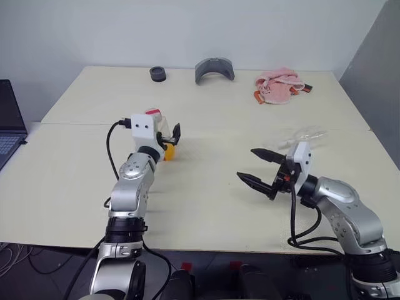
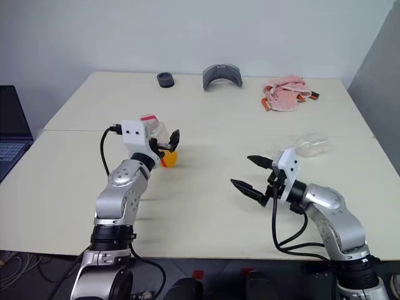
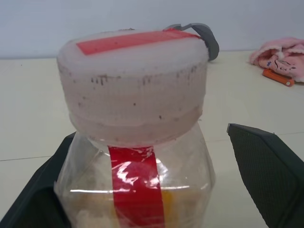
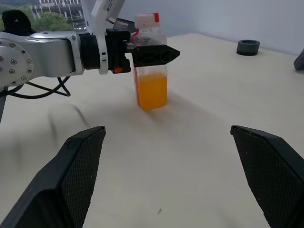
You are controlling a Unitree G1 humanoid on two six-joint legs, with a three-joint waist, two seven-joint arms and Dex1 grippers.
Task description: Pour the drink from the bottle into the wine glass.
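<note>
The left gripper's fingers reach forward on both sides of the bottle's upper part [image 3: 137,171], so the left gripper should close on the bottle now.
A small clear bottle [image 4: 151,42] with a red label strip [image 3: 137,187] and a pale cap [image 3: 133,90] topped with red stands on the table's left half. The orange drink [image 4: 152,91] fills its lower part. My left gripper [image 1: 169,137] is open, with the bottle's upper part between its fingers [image 3: 266,175]; the one on the far side from my right arm lies close against the bottle and the other stands apart. My right gripper [image 1: 247,164] hangs open and empty over the table's right half. The wine glass [image 2: 310,144] seems to lie on its side just behind my right wrist.
Along the far edge of the cream table [image 1: 206,206] are a black ring [image 1: 158,74], a grey curved piece [image 1: 214,69] and a pink cloth [image 1: 279,86]. A laptop [image 1: 9,122] sits past the table's left side.
</note>
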